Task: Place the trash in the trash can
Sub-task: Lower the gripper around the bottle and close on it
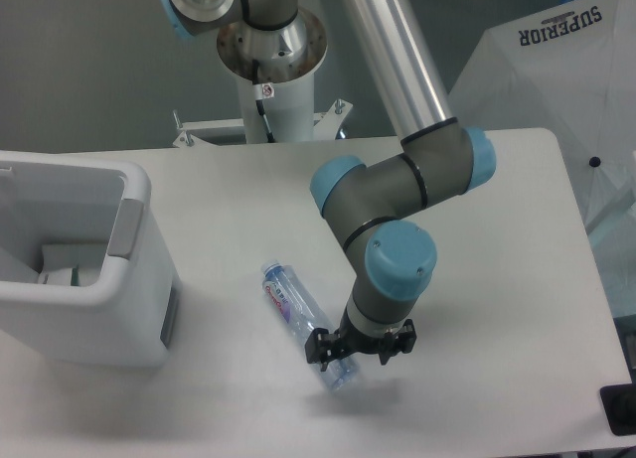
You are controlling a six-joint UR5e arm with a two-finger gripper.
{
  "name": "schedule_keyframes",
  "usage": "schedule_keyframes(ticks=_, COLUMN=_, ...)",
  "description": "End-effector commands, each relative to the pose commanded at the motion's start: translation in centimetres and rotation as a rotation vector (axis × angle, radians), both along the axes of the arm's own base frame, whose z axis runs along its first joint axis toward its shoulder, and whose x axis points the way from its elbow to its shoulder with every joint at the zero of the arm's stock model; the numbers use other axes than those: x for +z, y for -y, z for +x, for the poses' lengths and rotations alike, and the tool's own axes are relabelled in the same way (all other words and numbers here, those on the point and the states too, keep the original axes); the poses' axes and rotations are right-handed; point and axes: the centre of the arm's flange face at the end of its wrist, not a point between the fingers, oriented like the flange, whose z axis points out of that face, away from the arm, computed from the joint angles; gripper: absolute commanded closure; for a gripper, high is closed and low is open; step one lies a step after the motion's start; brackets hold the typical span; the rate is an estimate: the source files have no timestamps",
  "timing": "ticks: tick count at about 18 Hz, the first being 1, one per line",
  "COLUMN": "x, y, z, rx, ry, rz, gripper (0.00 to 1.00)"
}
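Observation:
My gripper is going to grab the bottle next by its clear plastic body (320,345), so that it can drop the bottle into the white trash can.
A clear plastic bottle (294,310) with a blue-and-red label lies on the white table, slanting from upper left to lower right. My gripper (360,355) hangs low over the bottle's lower right end. Its fingers are spread, one on each side of the bottle, and it is open. The fingers partly hide that end of the bottle. The trash can (134,279), a large white boxy bin with a grey panel at its rim, stands at the left edge of the table, well apart from the gripper. A pale item (62,272) lies inside it; I cannot make out what it is.
The arm's pedestal (269,76) stands behind the table's far edge. A white fabric printed SUPERIOR (562,41) fills the right background. A black object (620,410) sits at the table's front right corner.

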Motion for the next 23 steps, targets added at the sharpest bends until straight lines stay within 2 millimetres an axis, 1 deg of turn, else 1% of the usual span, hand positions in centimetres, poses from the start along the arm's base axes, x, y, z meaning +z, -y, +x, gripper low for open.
schedule_keyframes(ticks=3, x=-1.1, y=-0.5, z=0.6, rx=0.002, ry=0.001, rz=-0.024, gripper=0.00)
schedule_keyframes(ticks=9, x=-1.9, y=-0.4, z=0.9, rx=0.000, ry=-0.011, rz=-0.057, gripper=0.00)
schedule_keyframes(ticks=13, x=-2.5, y=-0.7, z=1.4, rx=-0.008, ry=-0.018, rz=-0.076, gripper=0.00)
schedule_keyframes(ticks=14, x=-2.4, y=-0.8, z=1.4, rx=-0.008, ry=-0.019, rz=-0.075, gripper=0.05)
schedule_keyframes(ticks=15, x=-2.5, y=-0.7, z=1.4, rx=-0.008, ry=-0.018, rz=-0.076, gripper=0.14)
schedule_keyframes(ticks=17, x=-2.4, y=-0.7, z=1.5, rx=-0.008, ry=-0.016, rz=-0.076, gripper=0.34)
schedule_keyframes(ticks=18, x=-2.2, y=-0.8, z=1.5, rx=-0.009, ry=-0.015, rz=-0.075, gripper=0.41)
schedule_keyframes(ticks=19, x=-2.2, y=-0.8, z=1.5, rx=-0.009, ry=-0.015, rz=-0.077, gripper=0.46)
schedule_keyframes(ticks=23, x=-1.8, y=-0.9, z=1.4, rx=-0.009, ry=-0.018, rz=-0.069, gripper=0.49)
